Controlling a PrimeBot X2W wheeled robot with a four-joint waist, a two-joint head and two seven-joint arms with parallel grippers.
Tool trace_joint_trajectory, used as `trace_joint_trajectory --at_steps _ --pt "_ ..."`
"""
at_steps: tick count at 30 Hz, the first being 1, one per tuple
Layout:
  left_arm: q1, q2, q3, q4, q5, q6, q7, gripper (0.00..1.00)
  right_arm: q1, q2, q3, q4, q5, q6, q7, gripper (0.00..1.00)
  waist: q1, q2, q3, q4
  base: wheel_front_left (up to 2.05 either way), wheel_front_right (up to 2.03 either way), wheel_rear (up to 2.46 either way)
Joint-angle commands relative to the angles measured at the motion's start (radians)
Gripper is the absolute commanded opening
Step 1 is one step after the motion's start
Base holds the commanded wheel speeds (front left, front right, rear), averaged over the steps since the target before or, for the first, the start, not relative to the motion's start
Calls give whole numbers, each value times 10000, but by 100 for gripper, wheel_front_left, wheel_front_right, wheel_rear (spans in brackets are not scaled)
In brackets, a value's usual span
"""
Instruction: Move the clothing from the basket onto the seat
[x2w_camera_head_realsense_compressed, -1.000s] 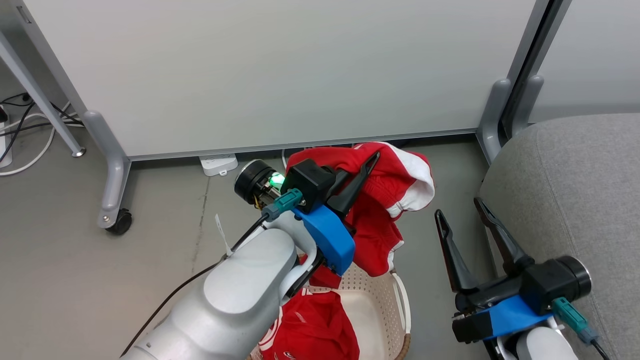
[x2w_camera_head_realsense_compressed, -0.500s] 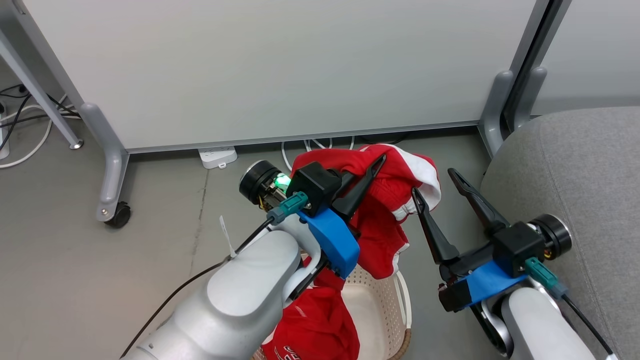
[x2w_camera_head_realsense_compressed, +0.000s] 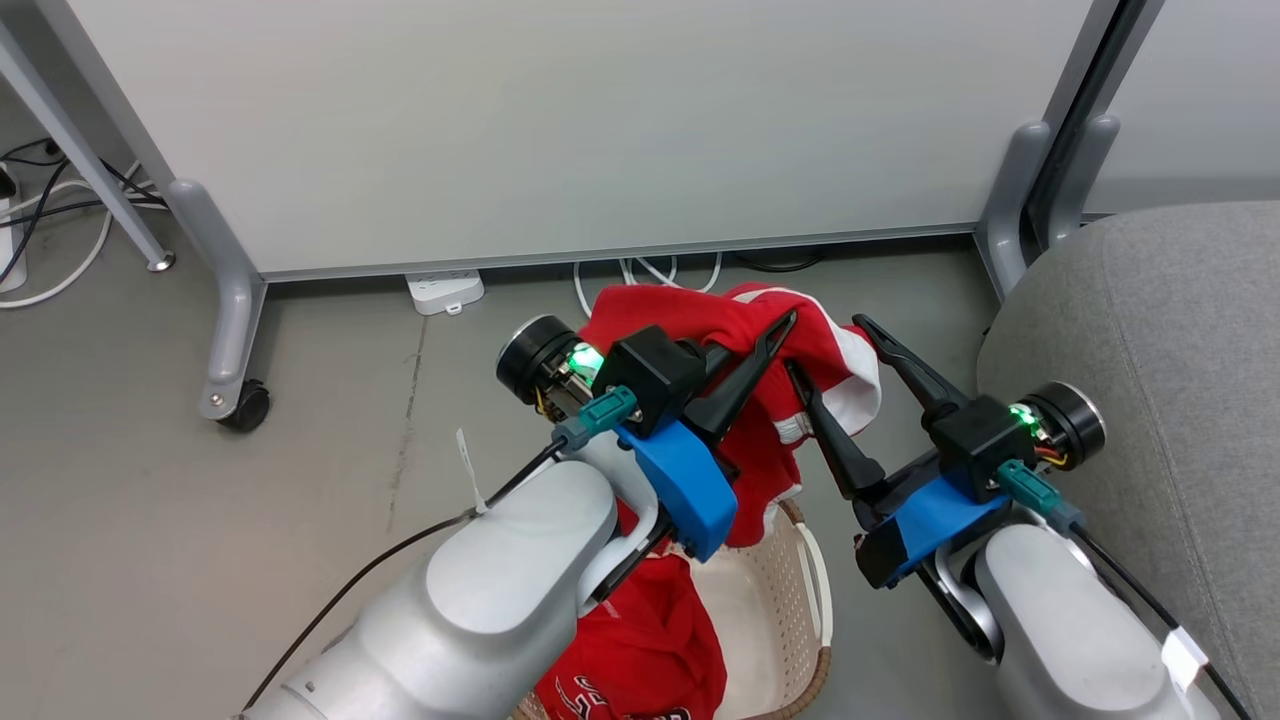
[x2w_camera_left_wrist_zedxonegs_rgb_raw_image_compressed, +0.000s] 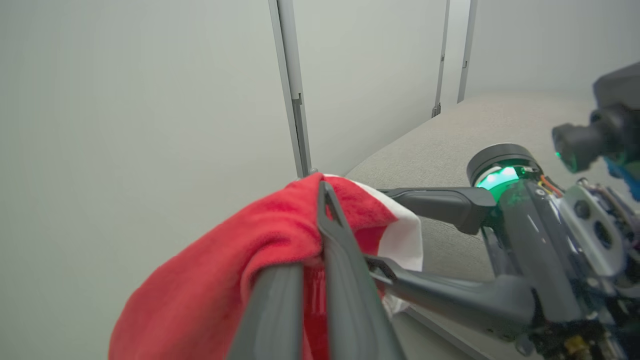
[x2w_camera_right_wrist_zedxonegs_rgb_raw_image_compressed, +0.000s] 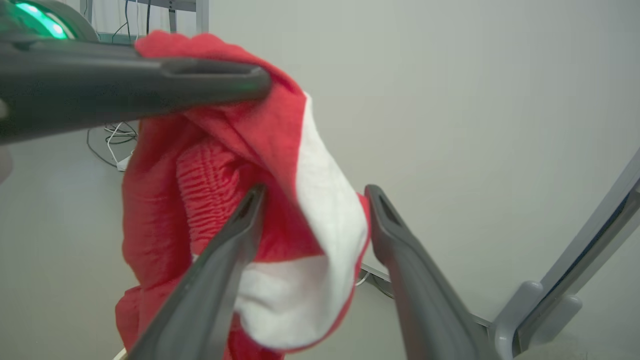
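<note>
My right gripper grabs the garment's white-trimmed edge (x2w_camera_head_realsense_compressed: 857, 356) (x2w_camera_right_wrist_zedxonegs_rgb_raw_image_compressed: 340, 219) next, since it sticks out while the red cloth below hangs slack.
A red garment with white trim (x2w_camera_head_realsense_compressed: 700, 318) hangs above the cream basket (x2w_camera_head_realsense_compressed: 812, 585), and my left gripper (x2w_camera_head_realsense_compressed: 775, 335) is shut on its top fold. The left wrist view shows the cloth (x2w_camera_left_wrist_zedxonegs_rgb_raw_image_compressed: 215, 285) draped over that gripper (x2w_camera_left_wrist_zedxonegs_rgb_raw_image_compressed: 312, 235). My right gripper (x2w_camera_head_realsense_compressed: 830, 346) is open, its fingers on either side of the garment's white-trimmed edge; in the right wrist view the white panel (x2w_camera_right_wrist_zedxonegs_rgb_raw_image_compressed: 320, 200) lies between its fingertips (x2w_camera_right_wrist_zedxonegs_rgb_raw_image_compressed: 315, 192). Another red garment (x2w_camera_head_realsense_compressed: 640, 650) lies in the basket. The grey seat (x2w_camera_head_realsense_compressed: 1150, 330) is at the right.
A pale partition panel (x2w_camera_head_realsense_compressed: 560, 130) stands behind on grey feet, one with a caster (x2w_camera_head_realsense_compressed: 245, 405). A white power strip (x2w_camera_head_realsense_compressed: 445, 290) and cables (x2w_camera_head_realsense_compressed: 650, 270) lie on the grey floor under it. More cables (x2w_camera_head_realsense_compressed: 40, 210) run at the far left.
My right gripper has swung up and left from beside the seat to the hanging garment, and its open fingers now straddle the white edge. The left gripper has kept its hold.
</note>
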Motion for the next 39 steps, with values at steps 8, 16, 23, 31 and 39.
trace_joint_trajectory --at_steps 8,16,23,31,39 --pt "-162 29 -128 -90 -143 72 -34 0 -503 0 516 606 423 -3 -3 100 -1 0 27 43 0 0 0" --pt "-179 29 -169 -71 -176 80 -34 0 -641 -88 853 615 807 -3 -2 0 -1 0 36 39 0 0 0" --pt "-165 29 -179 -1 -180 52 -34 0 -532 -82 918 535 889 -3 -2 0 -1 0 4 24 0 0 0" --pt "-178 29 -202 38 -161 37 -33 0 -436 -53 854 385 902 -3 -2 0 -1 0 18 17 0 0 0" --pt "-127 28 -241 161 -338 15 -34 100 -369 -22 814 314 873 -3 -2 0 -1 0 67 9 0 0 0"
